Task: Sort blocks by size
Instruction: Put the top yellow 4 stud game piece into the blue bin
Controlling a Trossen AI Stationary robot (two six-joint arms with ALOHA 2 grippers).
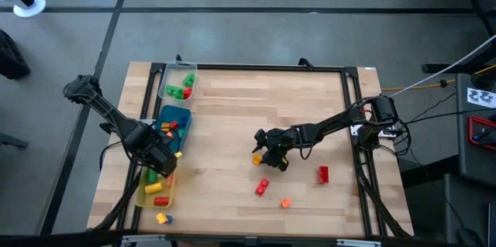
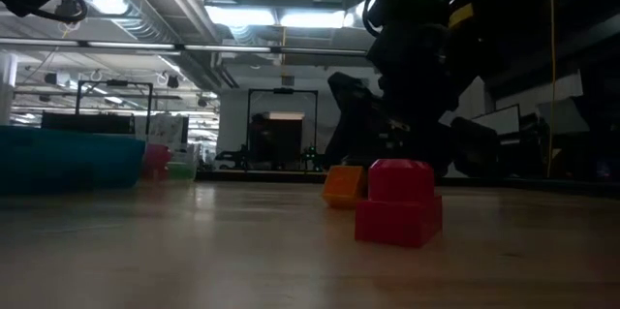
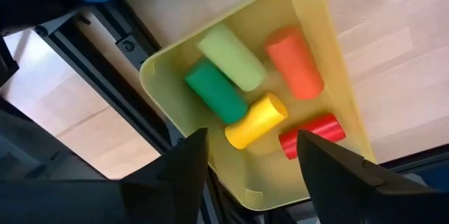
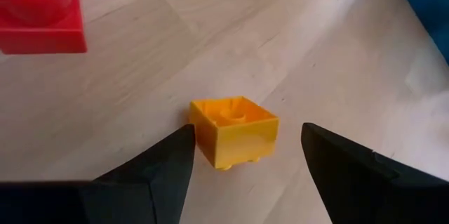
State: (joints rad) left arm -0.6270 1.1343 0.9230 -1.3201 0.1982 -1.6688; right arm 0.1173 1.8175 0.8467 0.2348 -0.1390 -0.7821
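Note:
The orange-yellow cube is next. My right gripper needs to grab it by its opposite sides to sort the small blocks into the blue tray (image 1: 175, 118) (image 4: 429, 3).
My right gripper (image 4: 247, 140) is open near the table's middle (image 1: 263, 152). Its fingers stand on either side of a small orange-yellow cube block (image 4: 235, 129), which rests on the wood; they do not touch it. Two red blocks (image 1: 262, 187) (image 1: 322, 174) and a small orange one (image 1: 285, 203) lie on the table nearer the near edge. My left gripper (image 3: 249, 175) is open and empty above the yellow tray (image 3: 330, 34), which holds several cylinders (image 3: 256, 119). In the low view a red brick (image 2: 399, 202) stands in front of the orange block (image 2: 344, 185).
A blue tray (image 1: 182, 111) with several blocks lies beyond the yellow tray (image 1: 144, 197), and a clear tray (image 1: 167, 70) with green and red blocks lies at the far left. A yellow-orange block (image 1: 161, 217) lies beside the yellow tray near the near edge.

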